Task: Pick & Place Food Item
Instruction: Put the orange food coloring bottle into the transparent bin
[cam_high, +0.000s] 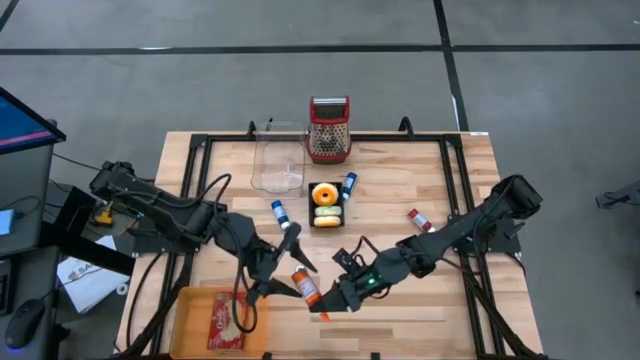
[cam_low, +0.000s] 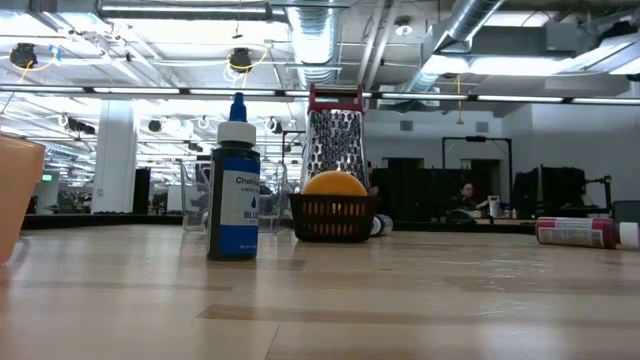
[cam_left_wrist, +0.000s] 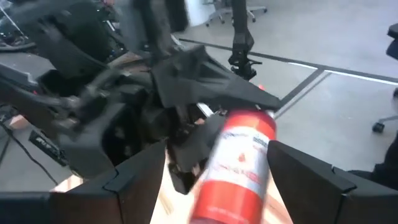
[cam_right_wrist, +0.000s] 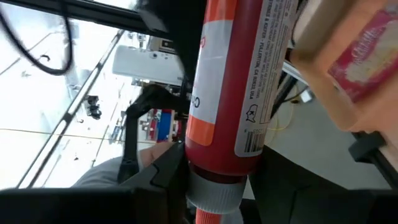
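Observation:
The left gripper grabs the orange food coloring bottle's labeled body (cam_high: 305, 283) (cam_left_wrist: 238, 163) next, to take the bottle over from my right gripper.
An orange food coloring bottle (cam_high: 305, 287) with a white collar and an orange tip is in the air above the table's near middle. My right gripper (cam_high: 328, 302) is shut on it. My left gripper (cam_high: 296, 272) comes from the left and is open; its two fingers stand on either side of the bottle's body (cam_left_wrist: 239, 162) with gaps showing. An orange tray (cam_high: 190, 305) at the near left corner holds a red packet (cam_high: 222, 322). The low view shows neither gripper. My right gripper pinches the bottle between its two fingers at the lower body, just above the white collar (cam_right_wrist: 214, 158), near the cap end. The fingers lie across the bottle. The bottle is lifted clear of the table, with its bottom end reaching between my left gripper's open fingers.
A black basket (cam_high: 325, 222) with round orange and yellow food sits mid-table. Two blue bottles (cam_high: 280, 213) (cam_high: 347, 185), a red-topped grater (cam_high: 329, 128) and a clear container (cam_high: 278, 157) stand farther back. A small red and white bottle (cam_high: 418, 220) lies on the right.

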